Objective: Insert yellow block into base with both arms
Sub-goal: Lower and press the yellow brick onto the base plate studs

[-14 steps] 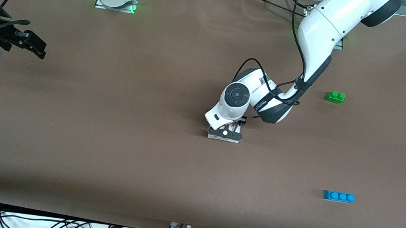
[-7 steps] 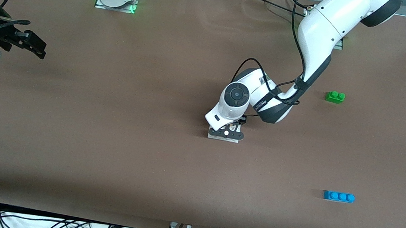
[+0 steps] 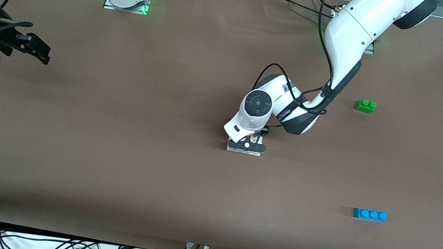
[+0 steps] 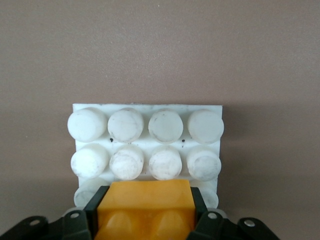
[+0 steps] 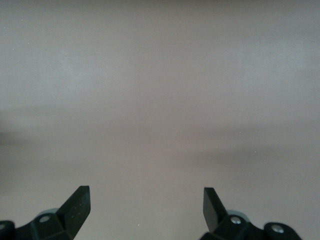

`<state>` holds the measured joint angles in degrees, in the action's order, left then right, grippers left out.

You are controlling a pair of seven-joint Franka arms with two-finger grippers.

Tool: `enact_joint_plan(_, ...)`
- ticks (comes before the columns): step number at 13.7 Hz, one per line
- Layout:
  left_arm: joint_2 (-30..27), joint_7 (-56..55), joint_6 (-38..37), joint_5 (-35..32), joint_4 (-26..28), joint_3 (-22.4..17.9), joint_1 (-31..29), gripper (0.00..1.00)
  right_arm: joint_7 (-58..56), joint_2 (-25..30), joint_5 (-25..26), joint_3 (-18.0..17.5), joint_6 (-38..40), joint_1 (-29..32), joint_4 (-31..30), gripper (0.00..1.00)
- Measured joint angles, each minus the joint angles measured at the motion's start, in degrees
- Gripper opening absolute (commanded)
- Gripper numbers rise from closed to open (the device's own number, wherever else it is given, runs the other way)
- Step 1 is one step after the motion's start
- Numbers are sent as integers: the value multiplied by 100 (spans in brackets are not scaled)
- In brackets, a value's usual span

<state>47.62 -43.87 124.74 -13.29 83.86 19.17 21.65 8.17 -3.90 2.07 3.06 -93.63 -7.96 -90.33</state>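
Note:
The yellow block's lower edge (image 4: 150, 182) sits on the white base, so it is now time to open my left gripper.
In the left wrist view the yellow block (image 4: 145, 212) is clamped between the black fingers of my left gripper (image 4: 147, 197), which is shut on it. The block sits low over the middle studs of the white base (image 4: 147, 107), covering part of one row; I cannot tell if it is pressed in. In the front view the left gripper (image 3: 246, 145) stands at mid-table over the base (image 3: 230, 147) and hides the block. My right gripper (image 3: 39, 50) waits open toward the right arm's end of the table, with bare table below it (image 5: 146, 202).
A green two-stud brick (image 3: 365, 105) lies toward the left arm's end, farther from the front camera than the base. A blue three-stud brick (image 3: 370, 214) lies nearer to the camera at that same end.
The left gripper has shifted very slightly over the base, still holding the block. The right arm has not moved.

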Motion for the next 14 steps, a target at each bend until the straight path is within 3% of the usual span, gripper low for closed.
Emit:
enact_joint_plan(7,8,122,-88,-3,12,1,2,31,0,0,0,0,0,1,0,100)
enact_joint_plan(9,8,151,-92,-3,12,1,3,51,0,0,0,0,0,10,0,100)
enact_joint_plan(11,8,151,-92,-3,12,1,4,98,0,0,0,0,0,23,0,100)
enact_joint_plan(14,11,151,-92,-3,13,2,9,100,0,0,0,0,0,28,0,100)
